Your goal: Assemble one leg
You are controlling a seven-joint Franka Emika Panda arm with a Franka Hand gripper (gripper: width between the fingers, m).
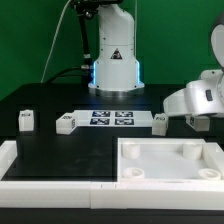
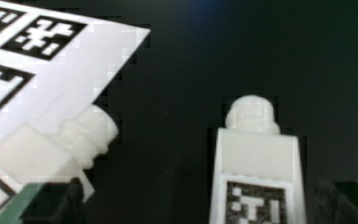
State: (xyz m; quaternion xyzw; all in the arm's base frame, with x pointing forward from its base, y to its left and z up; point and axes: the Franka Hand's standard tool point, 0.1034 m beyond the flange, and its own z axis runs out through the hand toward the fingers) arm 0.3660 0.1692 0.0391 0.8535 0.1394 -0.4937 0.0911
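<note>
My gripper should next grab the white leg by its tagged body (image 2: 258,196). Its round peg end stays free to enter the tray's socket.
In the wrist view a white leg (image 2: 256,165) lies on the black table with its tag facing up and its round peg end pointing away. A second leg (image 2: 60,150) lies beside it, against the edge of the marker board (image 2: 51,60). My gripper (image 2: 197,215) is open, and its fingertips (image 2: 30,205) show dimly at the frame's lower corners, on either side of the tagged leg. In the exterior view the gripper (image 1: 196,118) hangs low at the right, next to a leg (image 1: 159,121) at the marker board's (image 1: 110,118) right end. Two more legs (image 1: 27,121) (image 1: 67,123) lie at the left.
A large white square tray (image 1: 170,160) with corner sockets lies at the front right. A white raised border (image 1: 30,168) runs along the front left. The robot base (image 1: 113,65) stands at the back centre.
</note>
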